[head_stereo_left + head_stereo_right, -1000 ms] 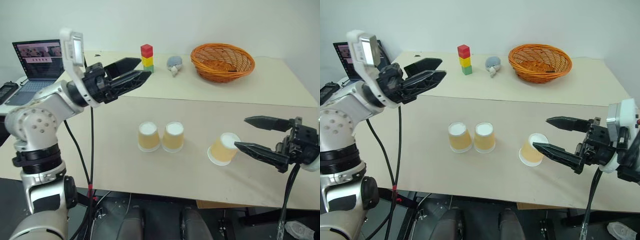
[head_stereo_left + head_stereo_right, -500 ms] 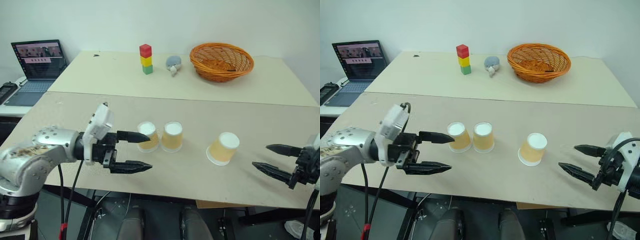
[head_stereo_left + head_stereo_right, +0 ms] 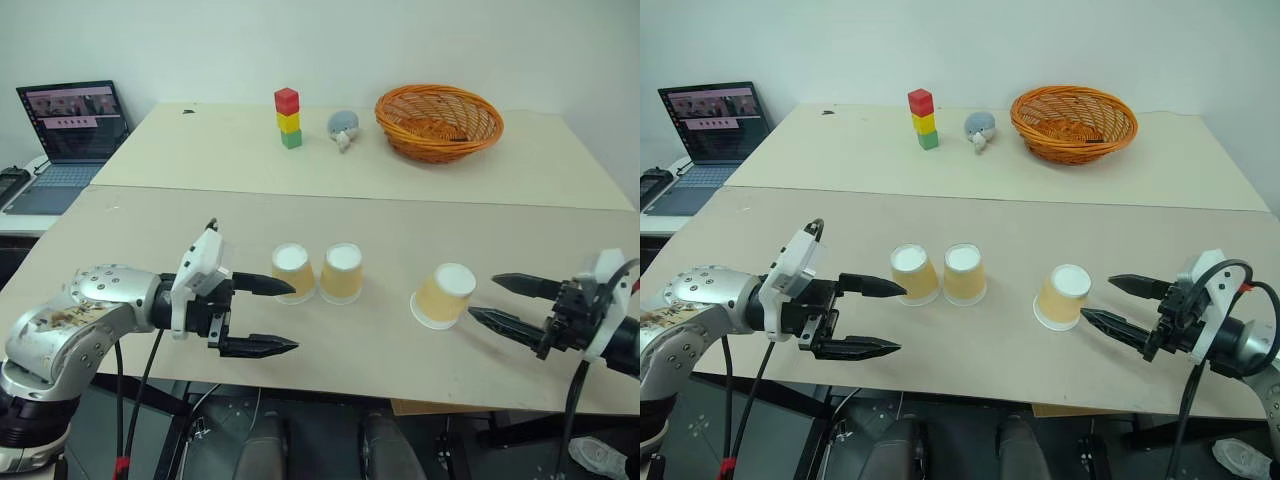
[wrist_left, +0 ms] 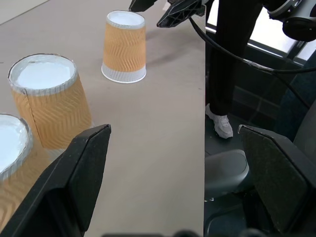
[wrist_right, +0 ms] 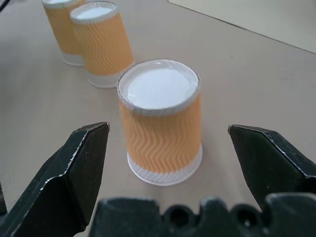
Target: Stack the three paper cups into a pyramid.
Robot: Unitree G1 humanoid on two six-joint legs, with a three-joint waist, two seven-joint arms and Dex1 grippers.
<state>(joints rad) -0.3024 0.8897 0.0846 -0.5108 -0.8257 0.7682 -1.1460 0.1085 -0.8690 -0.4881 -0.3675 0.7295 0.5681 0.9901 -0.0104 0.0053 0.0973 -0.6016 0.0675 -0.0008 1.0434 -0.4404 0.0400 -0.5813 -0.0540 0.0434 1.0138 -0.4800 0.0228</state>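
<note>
The third paper cup is to top the pyramid. My right gripper next needs to grab the cup by its orange sleeved side (image 3: 440,300).
Three yellow-orange paper cups stand upside down on the near table. The left cup (image 3: 292,272) and middle cup (image 3: 342,272) sit side by side; the third cup (image 3: 444,295) stands alone to their right. My left gripper (image 3: 292,317) is open at table level just left of the left cup, its upper fingertip close to that cup's front. My right gripper (image 3: 483,297) is open, just right of the lone cup and pointing at it. In the right wrist view that cup (image 5: 160,128) stands just beyond the spread fingers (image 5: 74,168).
A red-yellow-green block tower (image 3: 288,117), a grey plush toy (image 3: 342,128) and an orange wicker basket (image 3: 438,122) stand on the far table. A laptop (image 3: 70,125) is at the far left. The near table's front edge (image 3: 380,395) runs just below both grippers.
My left arm swung down from high above the far left to table level beside the left cup. My right gripper dropped and drew back, then came in toward the lone cup. The cups stayed put.
</note>
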